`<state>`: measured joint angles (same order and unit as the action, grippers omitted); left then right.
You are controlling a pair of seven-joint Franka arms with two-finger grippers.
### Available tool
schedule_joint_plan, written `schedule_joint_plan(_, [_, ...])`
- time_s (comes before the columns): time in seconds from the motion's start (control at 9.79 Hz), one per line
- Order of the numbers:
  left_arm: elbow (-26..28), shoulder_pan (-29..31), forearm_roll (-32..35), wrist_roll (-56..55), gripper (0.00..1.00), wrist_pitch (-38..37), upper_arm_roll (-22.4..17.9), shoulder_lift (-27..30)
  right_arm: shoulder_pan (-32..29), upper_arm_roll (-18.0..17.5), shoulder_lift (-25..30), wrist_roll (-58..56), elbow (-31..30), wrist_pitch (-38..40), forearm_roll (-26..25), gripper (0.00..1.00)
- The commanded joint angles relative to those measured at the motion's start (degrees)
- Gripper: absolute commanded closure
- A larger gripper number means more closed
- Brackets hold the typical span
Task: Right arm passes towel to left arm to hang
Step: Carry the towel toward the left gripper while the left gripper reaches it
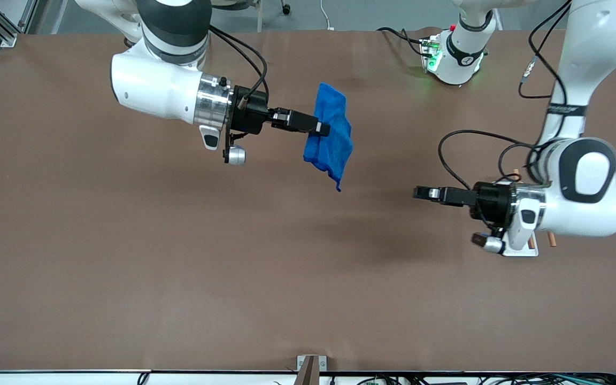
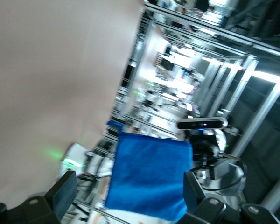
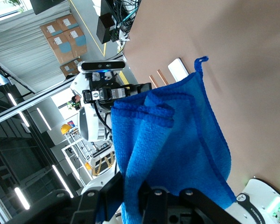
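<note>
The blue towel needs to be draped over the wooden rods, which are on my left arm's side. My left gripper should reach the towel and take it by its plain corner point(image 2: 108, 205).
The bright blue towel point(image 1: 330, 133) hangs in the air over the middle of the table, pinched at its edge by my right gripper point(image 1: 323, 128), which is shut on it. The towel hangs in folds with a small corner loop showing in the right wrist view point(image 3: 172, 140). My left gripper point(image 1: 419, 192) is open and empty, held above the table toward the left arm's end, pointing at the towel with a clear gap between. In the left wrist view the towel point(image 2: 149, 179) shows between my two open fingers point(image 2: 64, 191), still farther off.
A white bracket with copper-coloured rods point(image 1: 533, 241) sits partly hidden under my left wrist; it also shows in the right wrist view point(image 3: 170, 72). The brown table point(image 1: 179, 267) spreads below. A small metal bracket point(image 1: 310, 366) stands at the table's front edge.
</note>
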<state>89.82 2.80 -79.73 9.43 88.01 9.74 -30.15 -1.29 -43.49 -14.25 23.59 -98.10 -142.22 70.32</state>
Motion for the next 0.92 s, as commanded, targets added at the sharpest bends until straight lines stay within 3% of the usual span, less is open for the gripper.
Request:
schedule_joint_plan(0.0, [4.9,0.2,-5.2,7.9,0.00,-1.9,2.1,-1.8,0.5,-1.8,-2.0,-0.9,1.1,-3.5,1.8,1.00])
schedule_joint_plan(0.31, [9.0,0.1,-9.7,25.1,0.00,-8.6,4.7,-6.0,0.7,-1.8,-2.3,-1.2,1.2,-3.6,1.7,1.00])
schedule_joint_plan(0.82, [12.8,-0.1,-14.2,38.6,0.10,-11.5,9.2,-9.9,2.9,-1.8,-4.4,-1.5,2.8,-6.8,1.7,1.00])
